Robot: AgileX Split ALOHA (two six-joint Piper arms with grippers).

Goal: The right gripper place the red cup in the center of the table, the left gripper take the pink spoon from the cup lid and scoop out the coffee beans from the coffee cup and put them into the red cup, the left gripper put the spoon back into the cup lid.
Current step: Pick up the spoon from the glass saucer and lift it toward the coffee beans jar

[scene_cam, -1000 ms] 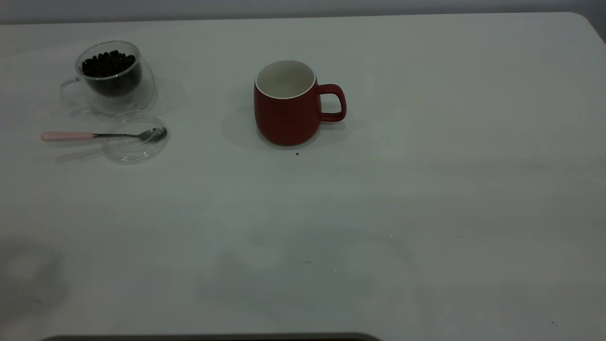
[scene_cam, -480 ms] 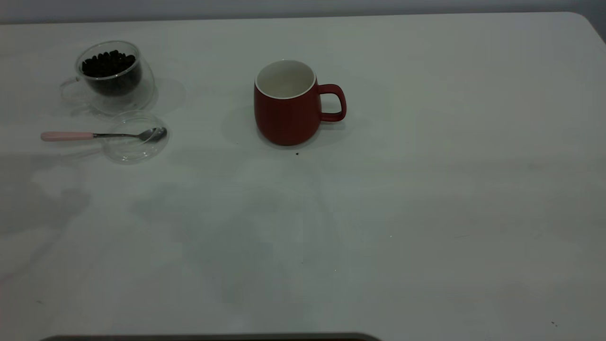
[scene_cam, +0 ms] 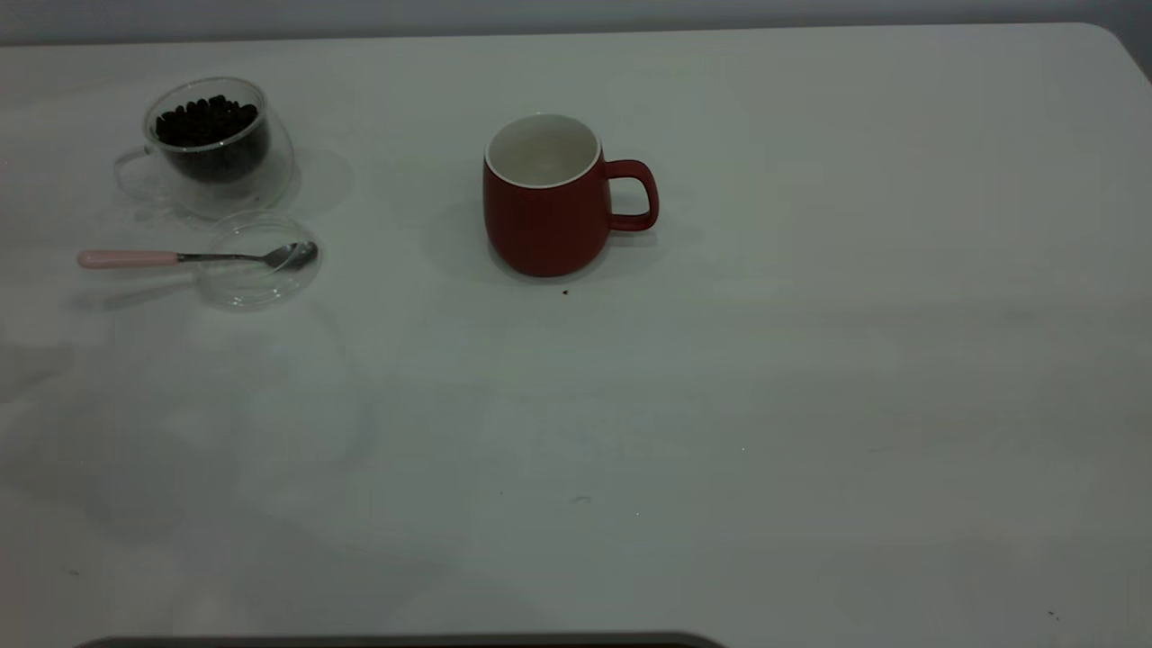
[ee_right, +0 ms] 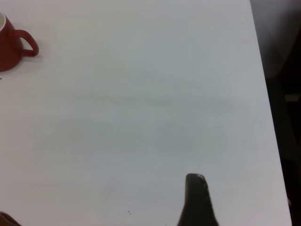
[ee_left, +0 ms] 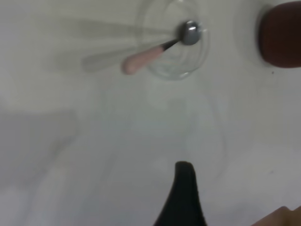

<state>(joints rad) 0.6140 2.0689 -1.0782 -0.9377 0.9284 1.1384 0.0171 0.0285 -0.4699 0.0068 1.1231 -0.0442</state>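
The pink spoon needs to be grabbed by its handle [scene_cam: 128, 259] next, with my left gripper. Then the pink spoon's metal bowl [scene_cam: 292, 256] stays free to scoop the coffee beans.
The red cup [scene_cam: 544, 216] stands upright and empty near the middle of the table [scene_cam: 810, 360], handle to the right. The coffee cup [scene_cam: 220, 171] with coffee beans [scene_cam: 207, 121] stands at the far left. In front of it the pink spoon [scene_cam: 180, 258] lies with its bowl in the cup lid [scene_cam: 256, 283] and its handle pointing left. Neither gripper shows in the exterior view. In the left wrist view my left gripper [ee_left: 233, 188] is open and empty above bare table, short of the spoon [ee_left: 146, 57] and lid [ee_left: 176, 70]. My right gripper [ee_right: 197, 197] hovers near the table's right edge, far from the red cup [ee_right: 7, 44].
The table's right edge [ee_right: 263, 94] runs close beside my right gripper, with dark floor beyond it. A small dark speck [scene_cam: 565, 292] lies just in front of the red cup. A dark strip [scene_cam: 405, 641] runs along the front edge.
The objects have not moved. The faint shadows on the front left of the table have shifted, so an arm is moving above that area.
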